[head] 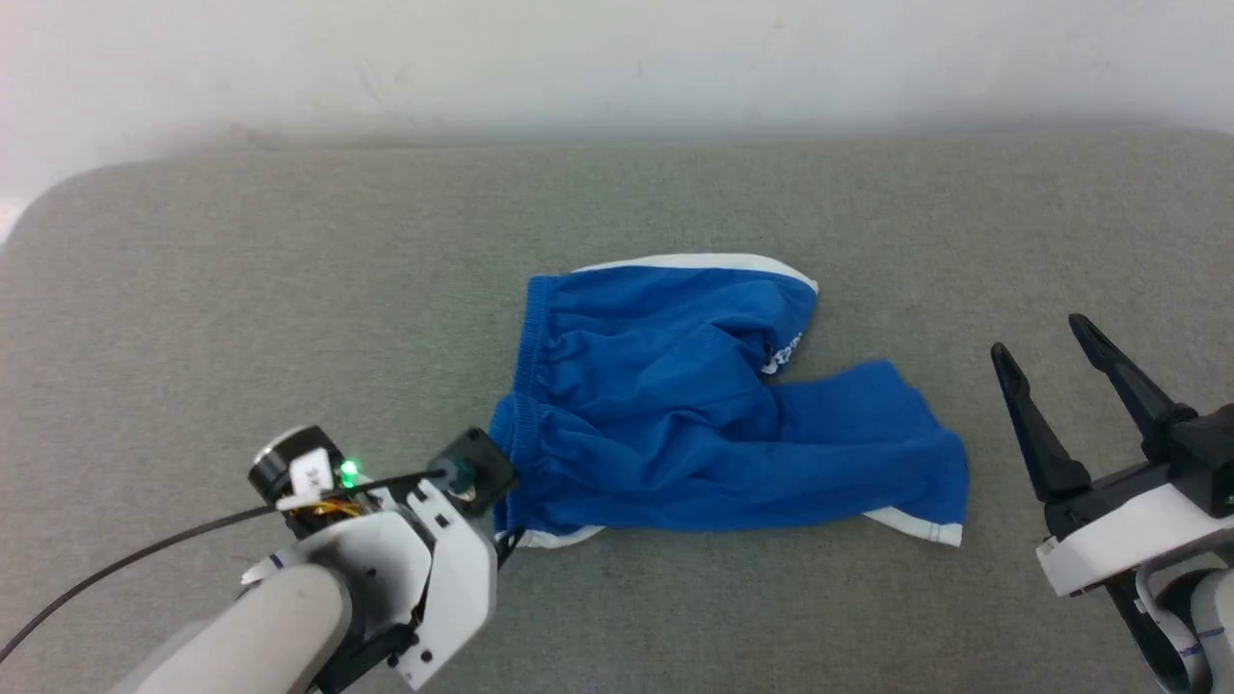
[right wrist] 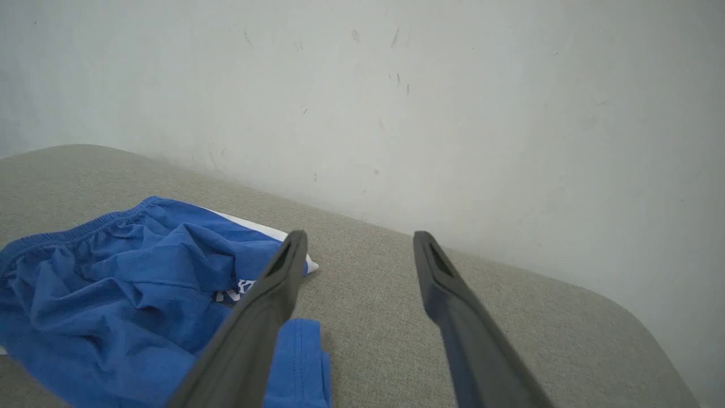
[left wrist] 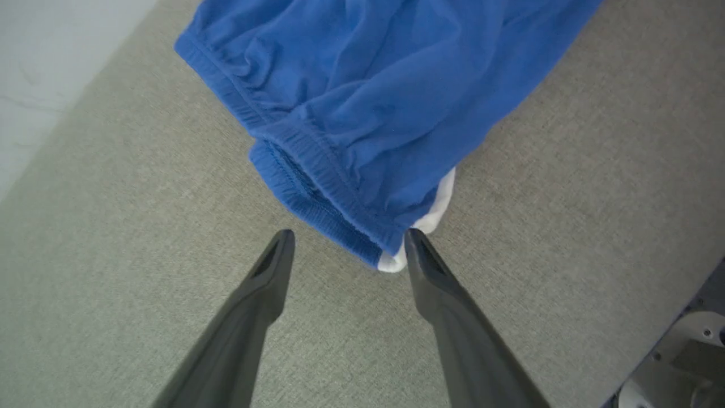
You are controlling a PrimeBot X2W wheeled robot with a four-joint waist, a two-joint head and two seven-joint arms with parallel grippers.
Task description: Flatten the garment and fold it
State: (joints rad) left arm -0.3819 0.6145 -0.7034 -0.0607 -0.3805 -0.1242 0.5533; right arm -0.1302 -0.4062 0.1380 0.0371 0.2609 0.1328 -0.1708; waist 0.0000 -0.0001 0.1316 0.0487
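Observation:
The shorts are slack and crumpled, so my left gripper should next grip the waistband corner [head: 512, 516], where the gathered elastic edge [head: 526, 422] stands up, to flatten them.
The garment [head: 675, 424] is a pair of bright blue shorts, lying crumpled in the middle of the grey padded surface [head: 289, 289], with the gathered waistband to the left and white trim along its edges. In the left wrist view my left gripper [left wrist: 349, 238] is open, and the near corner of the garment's [left wrist: 362, 102] waistband reaches between its fingertips. My left wrist [head: 424, 549] covers those fingers in the head view. My right gripper [head: 1036, 337] stands open and empty to the right of the shorts, apart from them. From the right wrist, that gripper [right wrist: 359, 235] points at the wall, with the garment [right wrist: 113, 294] at lower left.
A pale wall [head: 617, 58] runs along the far edge of the surface. A black cable [head: 145, 554] trails from my left wrist to the lower left. Bare grey surface lies on all sides of the shorts.

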